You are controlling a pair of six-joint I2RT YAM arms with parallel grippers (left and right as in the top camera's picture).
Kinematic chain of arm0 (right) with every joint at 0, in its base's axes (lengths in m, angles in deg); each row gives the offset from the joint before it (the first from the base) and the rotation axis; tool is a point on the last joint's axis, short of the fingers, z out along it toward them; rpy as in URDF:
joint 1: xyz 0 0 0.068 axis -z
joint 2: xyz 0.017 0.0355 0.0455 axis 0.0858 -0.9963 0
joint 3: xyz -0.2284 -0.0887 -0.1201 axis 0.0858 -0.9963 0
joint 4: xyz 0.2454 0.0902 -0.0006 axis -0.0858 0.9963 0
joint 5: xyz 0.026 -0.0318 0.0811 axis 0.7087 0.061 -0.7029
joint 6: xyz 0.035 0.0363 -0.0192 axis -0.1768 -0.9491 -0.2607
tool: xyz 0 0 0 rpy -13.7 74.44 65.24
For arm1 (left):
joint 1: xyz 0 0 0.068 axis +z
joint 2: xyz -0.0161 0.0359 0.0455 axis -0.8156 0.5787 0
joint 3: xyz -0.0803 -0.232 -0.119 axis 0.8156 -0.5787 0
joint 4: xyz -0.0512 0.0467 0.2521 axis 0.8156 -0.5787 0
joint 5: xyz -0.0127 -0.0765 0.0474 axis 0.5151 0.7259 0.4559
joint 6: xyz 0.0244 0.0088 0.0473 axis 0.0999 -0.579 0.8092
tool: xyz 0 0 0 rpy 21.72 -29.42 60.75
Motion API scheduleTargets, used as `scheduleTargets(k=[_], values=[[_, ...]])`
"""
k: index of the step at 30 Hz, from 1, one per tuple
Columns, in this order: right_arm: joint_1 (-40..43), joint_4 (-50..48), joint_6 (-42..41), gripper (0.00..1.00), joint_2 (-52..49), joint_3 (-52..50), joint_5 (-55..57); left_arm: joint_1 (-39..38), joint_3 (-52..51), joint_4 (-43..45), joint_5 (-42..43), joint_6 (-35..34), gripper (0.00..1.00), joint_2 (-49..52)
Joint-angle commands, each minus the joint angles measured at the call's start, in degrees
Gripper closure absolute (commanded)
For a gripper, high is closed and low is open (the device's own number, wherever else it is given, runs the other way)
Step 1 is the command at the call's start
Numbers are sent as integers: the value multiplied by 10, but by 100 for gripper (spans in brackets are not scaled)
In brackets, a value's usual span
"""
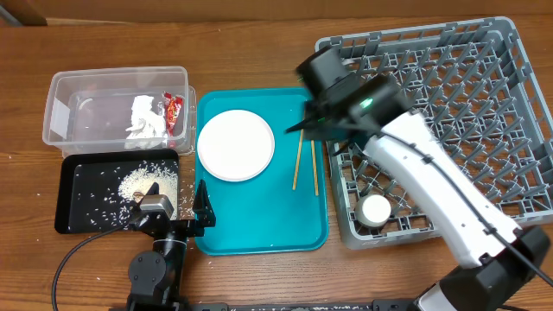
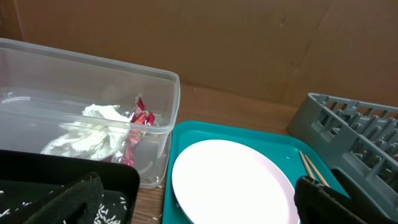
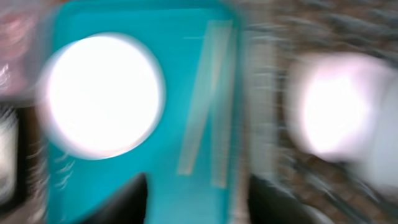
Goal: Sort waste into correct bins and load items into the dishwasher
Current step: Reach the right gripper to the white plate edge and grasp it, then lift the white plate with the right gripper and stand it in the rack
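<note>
My right gripper should next grab the plate by its rim on the chopsticks side, so the opposite edge stays free to load into the rack (image 1: 467, 78).
A pale-pink plate (image 1: 235, 144) and two wooden chopsticks (image 1: 304, 164) lie on the teal tray (image 1: 259, 229). The clear tub (image 1: 60, 95) holds the white napkin (image 1: 145, 119) and the red wrapper (image 1: 173, 110). The black tray (image 1: 73, 207) holds rice (image 1: 147, 181). A small white cup (image 1: 376, 210) sits in the grey rack (image 1: 467, 78). My right gripper (image 1: 313, 123) is open and empty above the chopsticks (image 3: 205, 106) at the rack's left edge; its view is blurred (image 3: 199, 205). My left gripper (image 1: 177, 214) is open and empty (image 2: 199, 211), held up over the black tray's right edge.
The left wrist view shows the plate (image 2: 230, 183), the tub (image 2: 87, 99) and the rack's corner (image 2: 348, 124). A blurred white round thing (image 3: 336, 106) sits in the rack; I cannot tell what it is. A cardboard wall stands behind the table.
</note>
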Motion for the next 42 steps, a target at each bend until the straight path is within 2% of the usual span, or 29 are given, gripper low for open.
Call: scheduleTargets(k=[1, 5, 8, 9, 12, 16, 20, 24, 28, 32, 37, 42], values=[[-41, -54, 44, 31, -14, -46, -116, 3, -3, 2, -3, -6, 0, -5], [-58, -144, -44, 31, -43, -89, -116, 3, -3, 2, -3, -5, 0, -5], [-58, -186, -100, 39, -70, -110, -108, 3, -3, 2, -3, -6, 0, -5], [-58, -194, -119, 42, -80, -114, -90, 3, -3, 2, -3, -6, 0, -5], [-58, -203, -174, 42, -115, -118, -17, 3, -3, 2, -3, -5, 0, -5], [-58, -242, -176, 39, -159, -118, -21, 3, -3, 2, -3, -6, 0, -5], [-58, -254, -189, 49, -195, -118, -2, 3, -3, 2, -3, -6, 0, -5], [-52, -257, -220, 52, -224, -118, 3, 3, -3, 2, -3, -6, 0, -5], [-51, -262, -222, 82, -228, -118, -2, 3, -3, 2, -3, -5, 0, -5], [-51, -252, -222, 96, -228, -118, -6, 3, -3, 2, -3, -5, 0, -5], [-50, -223, -226, 96, -224, -116, 1, 3, -3, 2, -3, -6, 0, -5], [-50, -187, -203, 96, -167, -95, 72, 3, -3, 2, -3, -6, 0, -5]])
